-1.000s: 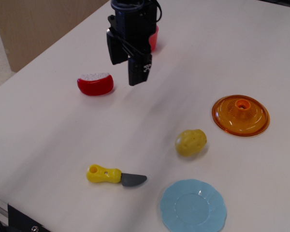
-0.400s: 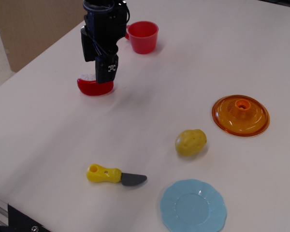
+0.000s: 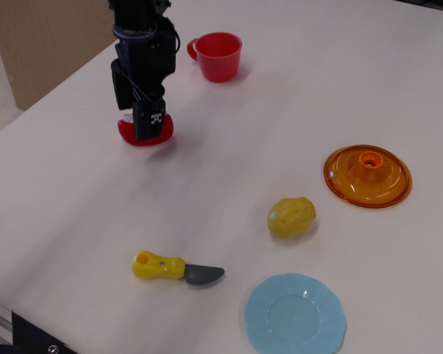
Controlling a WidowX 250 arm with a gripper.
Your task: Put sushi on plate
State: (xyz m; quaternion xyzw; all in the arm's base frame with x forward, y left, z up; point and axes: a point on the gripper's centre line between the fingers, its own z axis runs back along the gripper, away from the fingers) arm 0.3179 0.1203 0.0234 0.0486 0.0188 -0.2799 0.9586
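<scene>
The sushi (image 3: 164, 130) needs to go on the light blue plate (image 3: 295, 315), so my gripper should next grab it by its middle.
The sushi (image 3: 164, 130), a glossy red piece with a white top, lies on the white table at the left rear. My gripper (image 3: 136, 109) is straight above it, open, with one finger (image 3: 150, 122) in front of the sushi and the other behind it. Most of the sushi's top is hidden by the fingers. I cannot tell whether the fingers touch it. The light blue scalloped plate (image 3: 295, 315) lies empty near the front edge, far from the gripper to the right.
A red cup (image 3: 219, 55) stands just behind and right of the gripper. A yellow potato toy (image 3: 291, 217) and an orange domed lid (image 3: 368, 175) lie on the right. A yellow-handled toy knife (image 3: 176, 268) lies left of the plate.
My gripper has moved left and down from in front of the red cup to over the sushi, jaws still apart. Nothing else has moved.
</scene>
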